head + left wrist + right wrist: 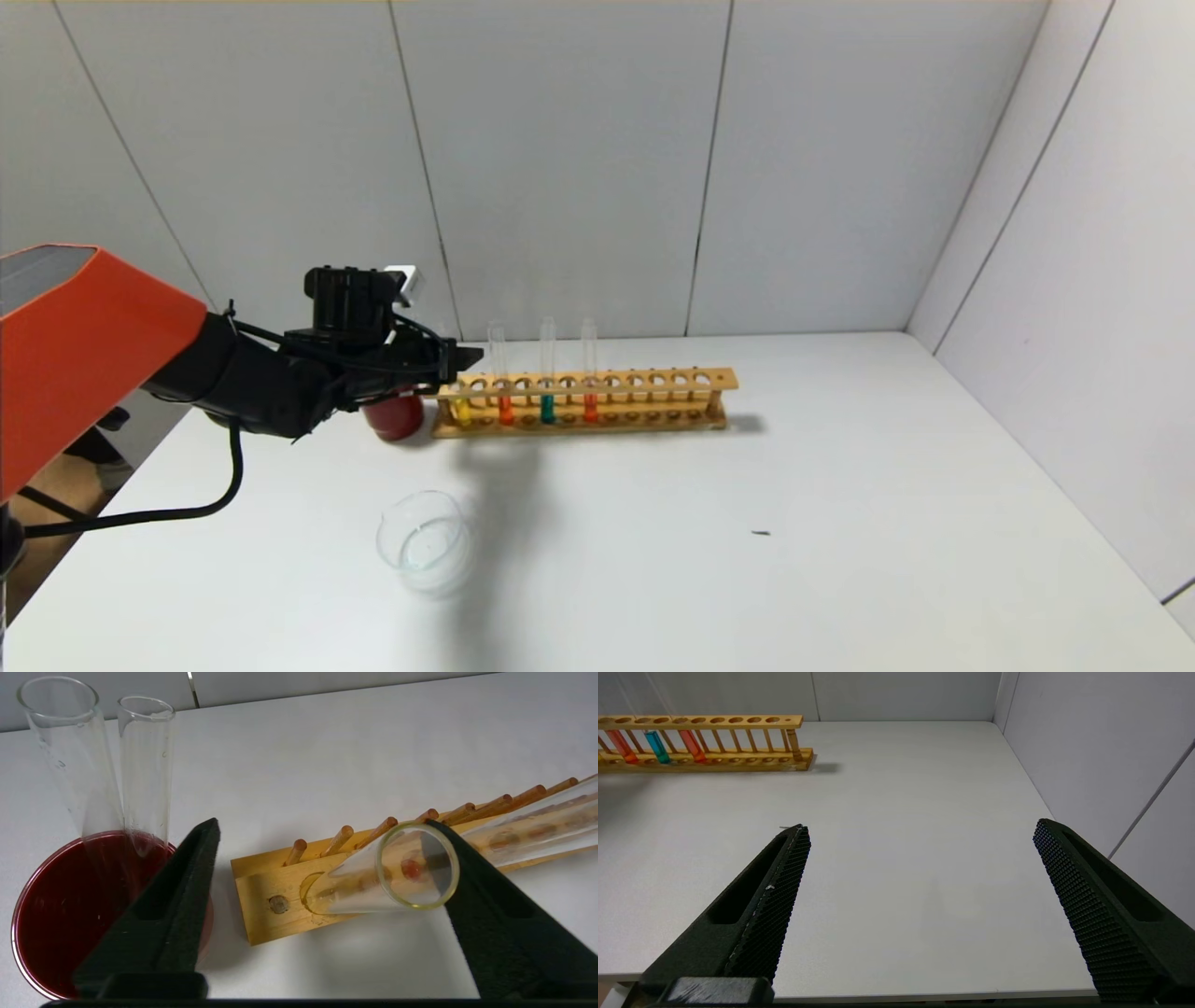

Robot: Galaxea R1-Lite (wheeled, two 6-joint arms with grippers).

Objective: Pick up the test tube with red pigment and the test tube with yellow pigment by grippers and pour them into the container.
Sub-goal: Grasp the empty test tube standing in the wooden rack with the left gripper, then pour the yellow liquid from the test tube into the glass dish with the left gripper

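The yellow test tube's lower half is enclosed by the wooden rack, so the robot's left gripper should next grip the test tube by the bare glass below its opening (pixel 367 871).
The yellow-pigment tube (pixel 462 411) stands in the end hole of the wooden rack (pixel 653 383). Two red-pigment tubes (pixel 505 409) (pixel 590 406) stand further along, with a teal tube (pixel 547 408) between them. My left gripper (pixel 464 357) is open at the rack's left end, around the top of the yellow tube. In the left wrist view the gripper (pixel 322 826) has the tube's (pixel 364 882) mouth against one finger (pixel 476 872), the other finger (pixel 187 882) well apart. The clear glass container (pixel 425 541) sits nearer me, empty. My right gripper (pixel 922 828) is open and empty.
A dark red cup (pixel 394 417) stands beside the rack's left end, under my left gripper, and holds two empty glass tubes (pixel 60 756). The right gripper hovers over the table's front right part, near the side wall (pixel 1087 742). A small dark speck (pixel 761 533) lies mid-table.
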